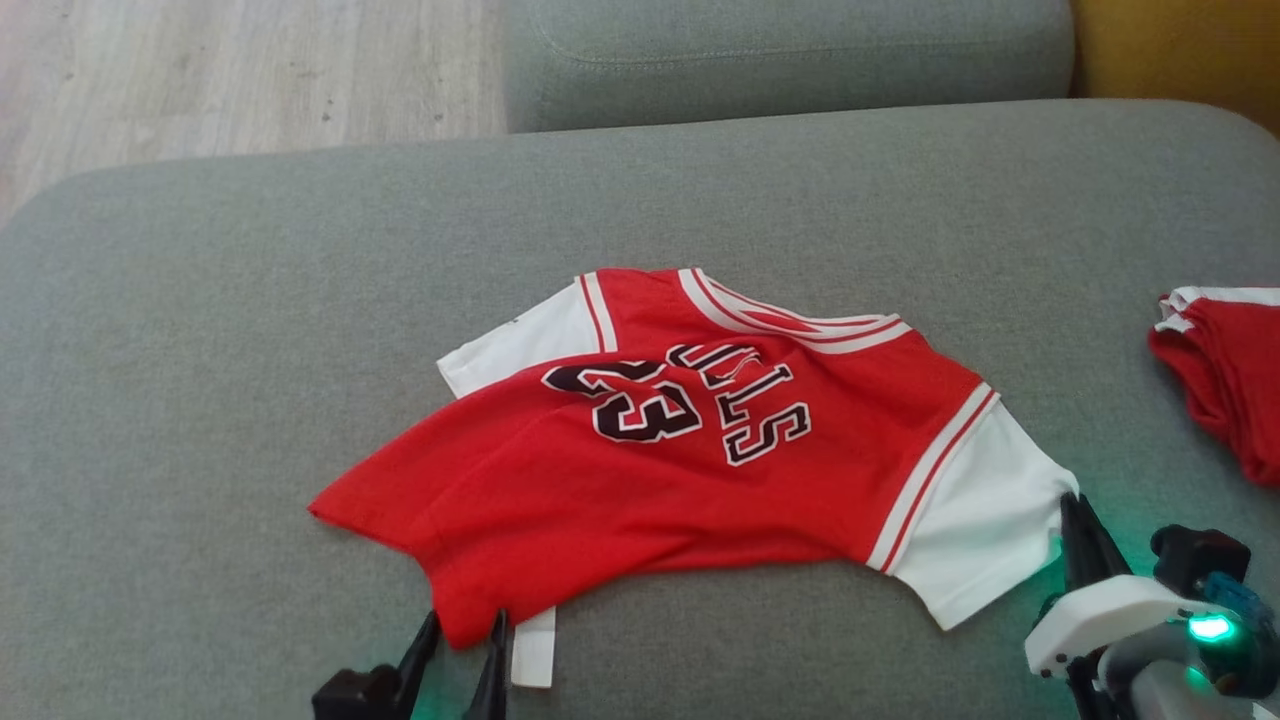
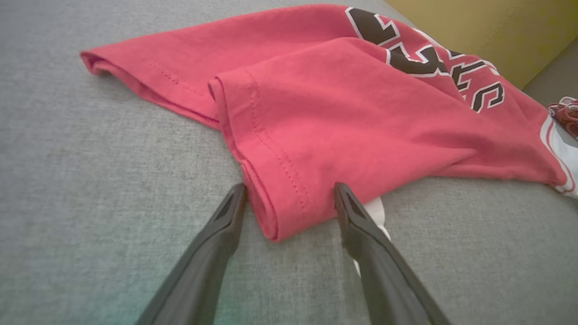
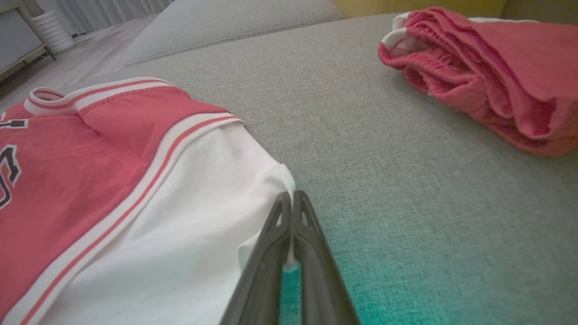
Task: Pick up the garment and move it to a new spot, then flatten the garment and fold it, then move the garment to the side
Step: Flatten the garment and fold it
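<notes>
The left gripper will grab the jersey by its hem corner (image 1: 463, 626) next. The doubled red edge stands up there, while the jersey's body (image 1: 708, 492) lies slack on the cushion.
A red jersey (image 1: 660, 470) with white sleeves and black "23" lettering lies spread but creased on the grey cushion (image 1: 250, 350). My left gripper (image 1: 462, 630) stands open at the jersey's near hem corner (image 2: 275, 212), one finger on each side of the folded red edge. My right gripper (image 1: 1075, 505) is shut on the edge of the white sleeve (image 3: 198, 225) at the jersey's right; a thin sliver of white cloth shows between its fingers (image 3: 311, 243).
A second red garment (image 1: 1225, 375) lies bunched at the cushion's right edge, also seen as a red pile (image 3: 487, 76). Another grey cushion (image 1: 780, 55) sits behind. Pale wood floor (image 1: 200, 70) lies beyond at left.
</notes>
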Robot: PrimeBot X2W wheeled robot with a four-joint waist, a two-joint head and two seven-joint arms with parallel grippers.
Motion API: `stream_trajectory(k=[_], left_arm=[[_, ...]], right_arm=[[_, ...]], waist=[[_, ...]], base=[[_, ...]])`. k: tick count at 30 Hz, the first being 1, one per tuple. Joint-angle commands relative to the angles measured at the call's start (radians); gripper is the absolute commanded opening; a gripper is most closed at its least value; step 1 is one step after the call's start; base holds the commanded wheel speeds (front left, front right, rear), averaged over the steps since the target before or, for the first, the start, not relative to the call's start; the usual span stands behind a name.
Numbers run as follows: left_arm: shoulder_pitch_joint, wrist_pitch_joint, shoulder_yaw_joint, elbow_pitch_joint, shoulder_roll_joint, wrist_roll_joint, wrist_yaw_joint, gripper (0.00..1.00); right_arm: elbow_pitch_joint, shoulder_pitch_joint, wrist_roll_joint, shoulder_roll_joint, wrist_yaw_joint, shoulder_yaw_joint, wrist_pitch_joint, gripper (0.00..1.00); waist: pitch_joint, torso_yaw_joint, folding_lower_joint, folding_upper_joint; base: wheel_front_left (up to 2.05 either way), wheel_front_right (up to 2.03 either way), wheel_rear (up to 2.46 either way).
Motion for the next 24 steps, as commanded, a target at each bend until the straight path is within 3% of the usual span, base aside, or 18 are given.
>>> stream_trajectory(k=[1,2,3,4,5,6,15,19,24], left_arm=[[-0.039,-0.007,0.022,-0.018,0.0,-0.006,-0.005,1.0],[-0.043,-0.007,0.014,-0.017,0.0,-0.012,-0.005,1.0],[-0.045,-0.007,0.008,-0.016,0.0,-0.017,-0.006,0.89],[-0.048,-0.007,0.007,-0.015,0.0,-0.021,-0.006,0.48],[-0.05,-0.007,0.014,-0.02,0.0,-0.02,-0.006,0.27],[-0.05,-0.007,0.019,-0.028,0.0,-0.021,-0.006,0.0],[-0.066,-0.007,0.093,-0.208,0.022,0.037,-0.006,0.0],[-0.169,-0.007,0.107,-0.345,0.112,0.055,-0.006,0.0],[-0.378,-0.007,0.12,-0.454,0.274,0.039,-0.006,0.0]], right_arm=[[-0.03,-0.04,0.007,-0.012,-0.001,0.028,-0.013,0.0],[-0.032,-0.042,0.009,-0.013,-0.001,0.031,-0.013,0.0],[-0.035,-0.042,0.013,-0.013,-0.001,0.032,-0.013,0.0],[-0.037,-0.043,0.017,-0.013,-0.001,0.034,-0.013,0.0],[-0.044,-0.045,0.022,-0.012,-0.001,0.036,-0.013,0.0],[-0.053,-0.046,0.031,-0.01,-0.001,0.036,-0.014,0.0],[-0.211,-0.072,0.158,-0.003,-0.001,0.062,-0.014,0.0],[-0.331,-0.143,0.253,-0.036,-0.001,0.084,-0.014,0.0],[-0.474,-0.268,0.375,-0.109,-0.001,0.098,0.001,0.0]], waist=[[0.003,-0.003,-0.0001,0.0],[0.004,-0.004,-0.0001,0.0],[0.005,-0.006,-0.0001,0.0],[0.006,-0.007,-0.0001,0.0],[0.006,-0.007,-0.0001,0.0],[0.005,-0.006,-0.0001,0.0],[-0.047,0.0,-0.0001,0.0],[-0.079,0.0,-0.0001,0.0],[-0.113,0.006,-0.0001,0.0]], base=[[0.0,0.0,0.0],[0.0,0.0,0.0],[0.0,0.0,0.0],[0.0,0.0,0.0],[0.0,0.0,0.0],[0.0,0.0,0.0],[0.0,0.0,0.0],[0.0,0.0,0.0],[0.0,0.0,0.0]])
